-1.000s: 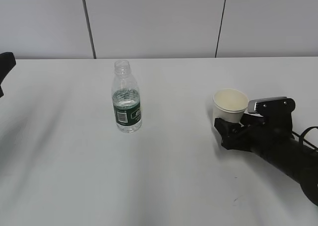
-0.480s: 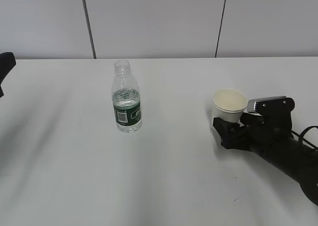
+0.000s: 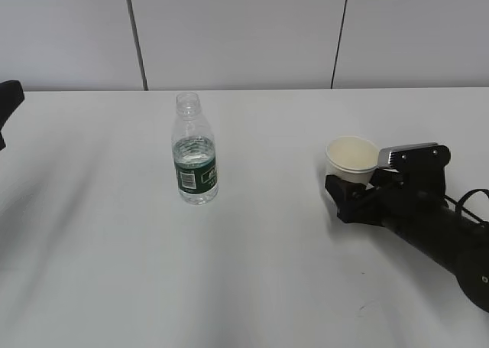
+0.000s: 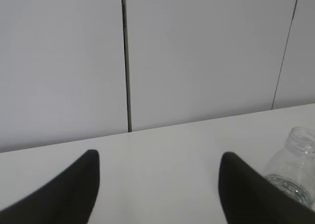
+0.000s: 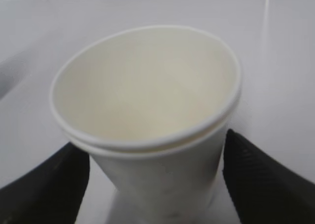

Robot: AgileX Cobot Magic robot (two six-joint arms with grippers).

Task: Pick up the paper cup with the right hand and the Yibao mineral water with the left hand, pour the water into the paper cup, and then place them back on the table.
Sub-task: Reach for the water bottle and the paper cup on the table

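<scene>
I should next grab the paper cup by its lower side (image 5: 162, 179) with my right gripper, so the paper cup's opening (image 5: 146, 81) stays free to receive the water.
The paper cup (image 3: 351, 157) stands upright on the table (image 3: 252, 279) at the right; its cream inside fills the right wrist view (image 5: 147, 91). My right gripper (image 3: 356, 186) is open, with one finger (image 5: 49, 189) on each side of the cup's lower wall, close to it (image 5: 156, 145). The Yibao mineral water (image 3: 195, 160) stands upright left of centre, capless, partly filled. It shows at the right edge of the left wrist view (image 4: 295, 170). My left gripper (image 4: 158, 155) is open and empty. In the exterior view only a bit of the left arm (image 3: 8, 107) shows.
A grey panelled wall (image 3: 244, 34) runs behind the table's far edge. A wide stretch of white tabletop lies between the bottle and the cup.
My right gripper has slid slightly forward and left around the cup, and the cup has shifted a little left with it. The bottle and left arm have not moved.
</scene>
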